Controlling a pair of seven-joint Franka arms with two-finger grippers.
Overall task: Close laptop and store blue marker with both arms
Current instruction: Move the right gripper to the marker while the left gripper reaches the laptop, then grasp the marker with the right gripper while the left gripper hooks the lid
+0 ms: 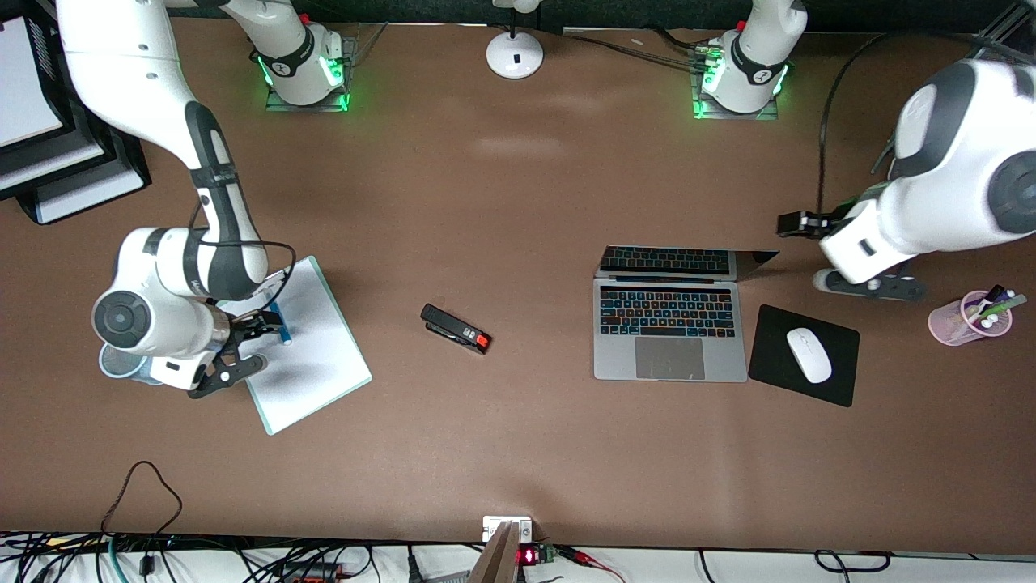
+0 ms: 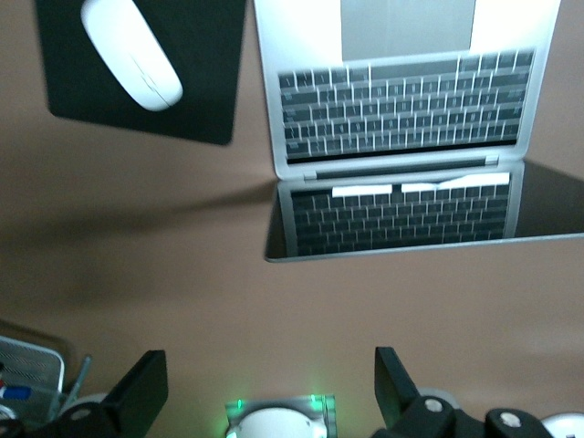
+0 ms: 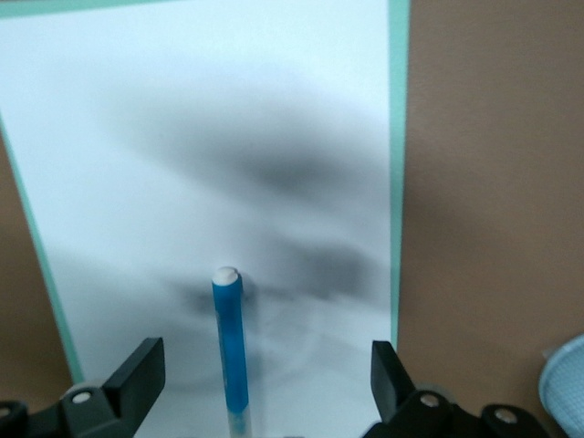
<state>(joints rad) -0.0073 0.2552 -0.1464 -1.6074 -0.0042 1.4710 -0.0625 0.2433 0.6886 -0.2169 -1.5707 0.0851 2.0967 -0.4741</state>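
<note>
The marker should be stored in the pale blue cup, so I should next grab it with my right gripper by its blue body (image 1: 281, 317), next to the marker's white end.
The laptop (image 1: 668, 324) stands open on the table toward the left arm's end, its screen (image 1: 672, 262) tilted up and the keyboard lit. It also shows in the left wrist view (image 2: 401, 119). My left gripper (image 1: 793, 224) is open and empty (image 2: 269, 392), in the air beside the lid's corner. The blue marker (image 1: 280, 322) lies on a white board (image 1: 320, 364) toward the right arm's end. My right gripper (image 1: 261, 325) is open just above the board. The marker (image 3: 230, 347) lies between its fingers (image 3: 137, 374), touching neither, white end pointing away.
A black mousepad (image 1: 834, 380) with a white mouse (image 1: 808, 355) lies beside the laptop. A pink cup of pens (image 1: 975, 317) stands at the left arm's end. A black stapler (image 1: 456, 329) lies mid-table. A pale blue cup (image 1: 120, 364) sits under the right arm. Paper trays (image 1: 48, 162) stand nearby.
</note>
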